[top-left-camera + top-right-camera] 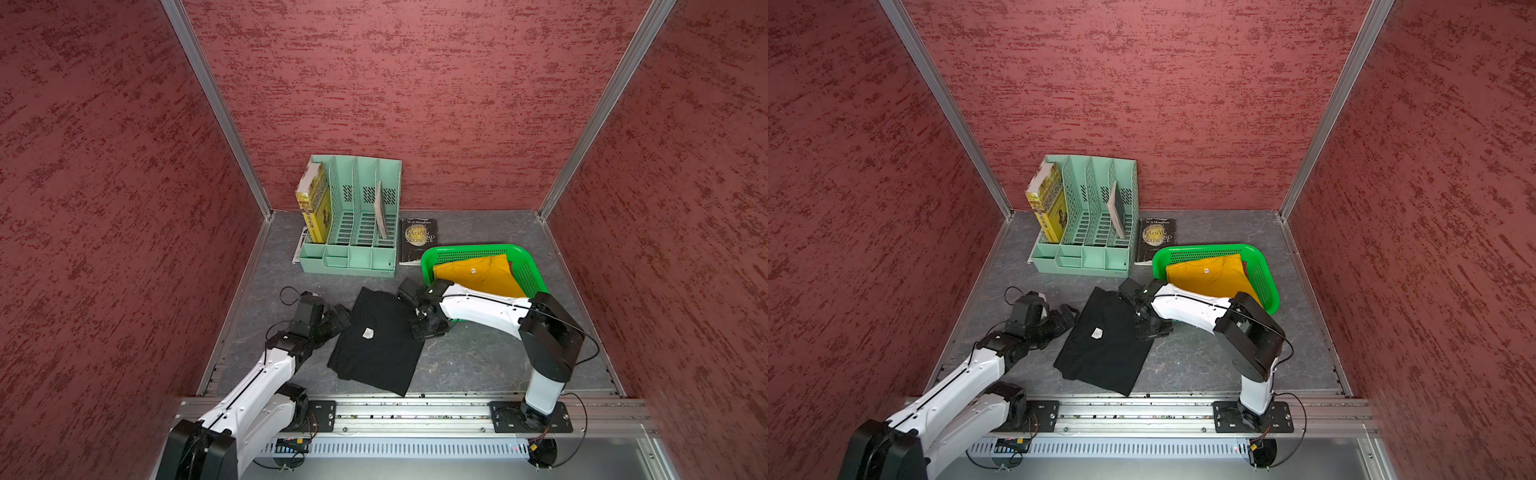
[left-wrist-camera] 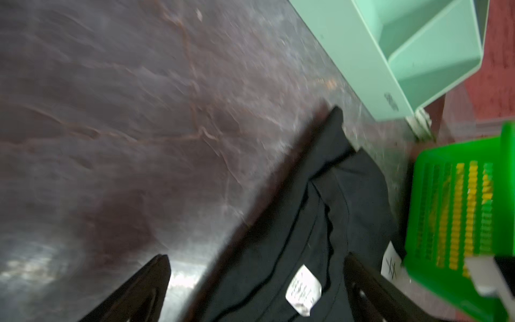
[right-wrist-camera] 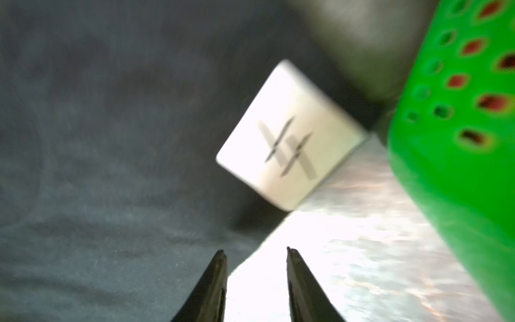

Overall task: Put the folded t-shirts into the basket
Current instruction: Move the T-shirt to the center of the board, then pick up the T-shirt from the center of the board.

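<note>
Next, my left gripper grabs the black folded t-shirt (image 1: 376,345) by its neck-tag-side edge to lay it folded into the basket, leaving room for my right gripper.
A black folded t-shirt (image 1: 376,345) (image 1: 1106,340) lies flat in the middle of the table, neck tag (image 2: 303,290) up. A white patch marked "#" (image 3: 289,136) sits at its edge nearest the basket. The mustard yellow t-shirt (image 1: 478,274) lies inside the bright green basket (image 1: 469,249) at the right. My left gripper (image 1: 343,316) (image 2: 257,259) is at the black shirt's left edge, open wide, with that edge between its fingers. My right gripper (image 1: 422,328) (image 3: 255,251) points down at the shirt's right edge beside the basket. Its jaws stand narrowly open astride the edge, holding nothing.
A mint-green file organizer (image 1: 353,224) with a yellow book (image 1: 313,203) stands at the back. A black paperback (image 1: 417,239) lies between it and the basket. Red walls close in three sides, and a metal rail (image 1: 415,411) runs along the front.
</note>
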Robot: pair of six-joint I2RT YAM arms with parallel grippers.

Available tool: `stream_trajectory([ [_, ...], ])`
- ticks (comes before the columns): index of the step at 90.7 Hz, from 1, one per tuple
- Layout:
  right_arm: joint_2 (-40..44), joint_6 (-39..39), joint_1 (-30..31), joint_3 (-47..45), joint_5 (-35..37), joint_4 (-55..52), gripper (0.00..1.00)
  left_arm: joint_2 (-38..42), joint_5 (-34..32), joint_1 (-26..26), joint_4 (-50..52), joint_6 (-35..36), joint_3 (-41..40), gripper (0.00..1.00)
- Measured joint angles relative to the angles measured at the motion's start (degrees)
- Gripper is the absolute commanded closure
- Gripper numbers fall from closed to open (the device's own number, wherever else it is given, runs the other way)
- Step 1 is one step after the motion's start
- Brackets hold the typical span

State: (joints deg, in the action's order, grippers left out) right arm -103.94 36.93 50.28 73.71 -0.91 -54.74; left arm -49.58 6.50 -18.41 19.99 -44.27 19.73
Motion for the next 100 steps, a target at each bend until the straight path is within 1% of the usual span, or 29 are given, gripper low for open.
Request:
stream_trajectory([
  [14, 0.0, -1.2, -1.1, 6.6, -0.3, -2.0, 0.57, 7.4, 0.3, -6.8, 6.8, 0.0, -2.0, 0.02],
  [23, 0.0, -1.5, -1.1, 11.4, -1.9, -2.8, 0.55, 13.3, -2.4, -11.4, 12.8, -1.2, -2.7, 0.04],
  [32, 0.0, -1.4, -1.1, 15.3, -4.8, -2.4, 0.54, 16.7, -5.7, -16.0, 17.5, -3.6, -2.7, 0.06],
  [43, -0.2, -0.6, -1.1, 17.6, -8.2, -1.8, 0.53, 15.3, -9.9, -18.9, 21.9, -7.0, -2.7, 0.05],
  [53, -0.8, 0.9, -0.9, 17.9, -10.8, -0.7, 0.53, 12.1, -12.9, -19.2, 23.6, -9.5, -1.9, 0.02],
  [66, -3.7, 3.5, -0.5, 19.8, -11.6, 0.2, 0.50, 9.0, -15.0, -18.8, 24.0, -10.8, -1.0, 0.03],
  [73, -5.0, 5.2, -0.1, 21.0, -11.6, 0.7, 0.49, 8.3, -15.3, -18.2, 23.9, -10.8, -0.9, 0.08],
  [81, -6.4, 6.7, 0.3, 22.8, -11.7, 1.5, 0.48, 8.3, -14.9, -17.9, 23.9, -10.2, -0.9, 0.17],
  [89, -7.8, 7.8, 0.5, 24.7, -11.9, 1.8, 0.48, 9.2, -12.5, -17.9, 23.1, -9.6, -1.4, 0.27],
  [92, -8.5, 8.3, 0.5, 25.8, -12.0, 1.8, 0.47, 9.6, -11.3, -17.9, 22.3, -9.2, -1.8, 0.34],
  [98, -10.4, 9.2, 0.5, 28.2, -12.0, 1.7, 0.48, 10.7, -8.5, -17.9, 20.3, -8.6, -3.0, 0.50],
  [100, -11.2, 9.7, 0.5, 28.9, -12.0, 1.7, 0.47, 10.8, -7.8, -17.9, 19.6, -9.0, -3.3, 0.54],
])
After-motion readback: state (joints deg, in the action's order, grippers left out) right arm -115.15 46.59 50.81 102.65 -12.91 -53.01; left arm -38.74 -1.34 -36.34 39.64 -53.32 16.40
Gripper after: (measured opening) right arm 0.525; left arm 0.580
